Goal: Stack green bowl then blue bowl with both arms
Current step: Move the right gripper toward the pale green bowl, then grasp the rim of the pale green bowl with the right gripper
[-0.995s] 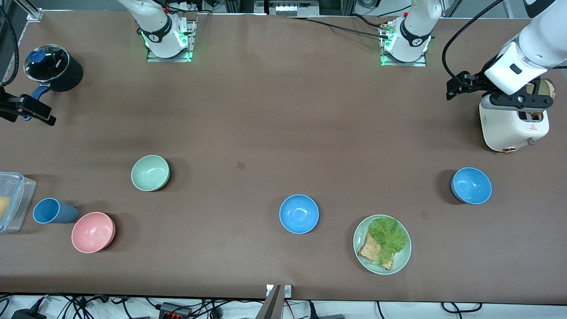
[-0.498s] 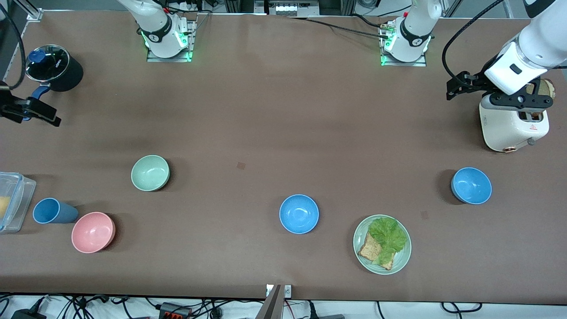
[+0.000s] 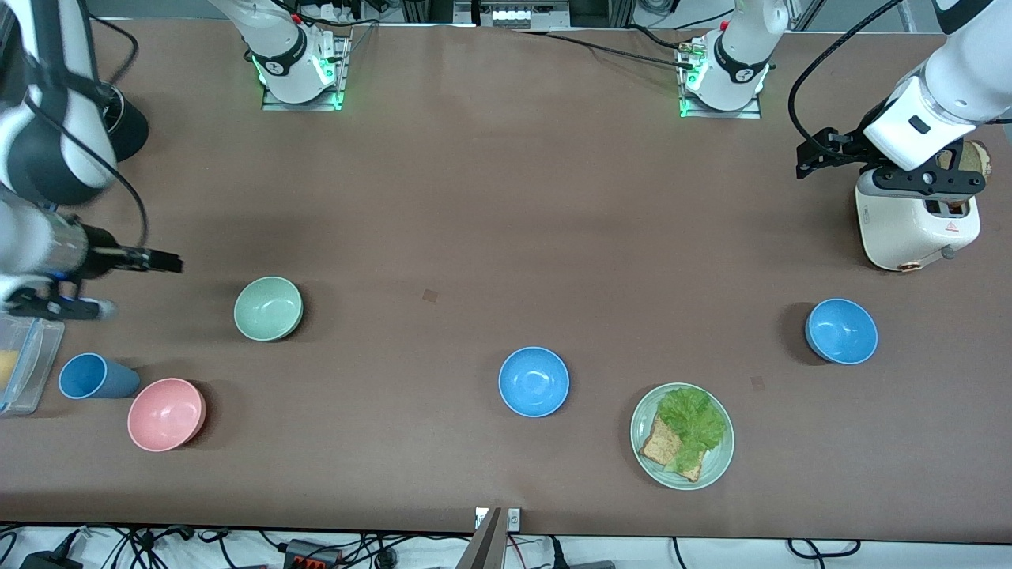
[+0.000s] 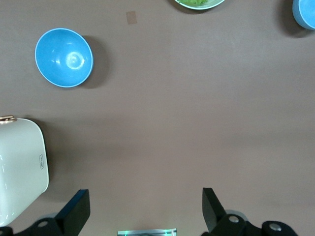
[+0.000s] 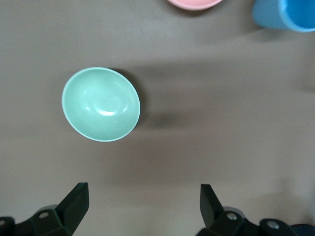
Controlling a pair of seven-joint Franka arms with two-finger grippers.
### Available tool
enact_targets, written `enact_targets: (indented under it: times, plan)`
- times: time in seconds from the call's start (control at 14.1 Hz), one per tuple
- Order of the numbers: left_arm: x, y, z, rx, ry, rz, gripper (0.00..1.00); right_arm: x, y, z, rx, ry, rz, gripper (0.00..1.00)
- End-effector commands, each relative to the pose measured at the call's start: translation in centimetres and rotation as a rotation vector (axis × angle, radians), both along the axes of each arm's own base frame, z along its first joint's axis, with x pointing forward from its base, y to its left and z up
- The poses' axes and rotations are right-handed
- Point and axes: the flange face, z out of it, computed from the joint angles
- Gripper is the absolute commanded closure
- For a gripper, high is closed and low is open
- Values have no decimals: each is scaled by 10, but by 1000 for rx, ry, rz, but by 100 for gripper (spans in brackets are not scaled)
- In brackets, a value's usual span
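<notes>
I need to start the stack next, so I need to grab the green bowl by its rim (image 3: 269, 279) (image 5: 101, 139) with my right gripper.
The green bowl (image 3: 268, 308) sits upright toward the right arm's end of the table and also shows in the right wrist view (image 5: 101, 104). My right gripper (image 3: 129, 284) is open and empty, above the table beside the green bowl (image 5: 144, 204). One blue bowl (image 3: 534, 382) sits mid-table near the front camera. The other blue bowl (image 3: 841, 330) sits toward the left arm's end and shows in the left wrist view (image 4: 64, 57). My left gripper (image 3: 921, 180) hangs open and empty high over bare table beside the toaster (image 4: 146, 209).
A pink bowl (image 3: 166, 414) and a blue cup (image 3: 93, 376) lie nearer the camera than the green bowl. A clear container (image 3: 20, 359) is at the table's end. A green plate (image 3: 715, 466) holds lettuce and bread. A white toaster (image 3: 917, 229) and a black pot (image 3: 126, 126) stand farther back.
My right arm has swung in from the table's end near the pot toward the green bowl. The left arm has barely moved. No bowl has moved.
</notes>
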Motion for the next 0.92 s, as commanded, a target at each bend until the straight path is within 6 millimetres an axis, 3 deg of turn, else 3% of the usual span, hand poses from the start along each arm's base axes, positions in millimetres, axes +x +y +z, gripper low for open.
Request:
enact_targets:
  times: [0.0,0.21,0.71,0.85]
  plan:
    - [1,1,2,-37,10,-5,0,9,16,-48,2,57,64,0]
    - [1,1,2,-37,10,-3,0,16,18,-93,3,79,72,0]
    - [0,1,2,-35,14,-5,0,29,24,-155,10,32,76,0]
    - [0,1,1,-37,16,-5,0,29,25,-163,12,40,74,8]
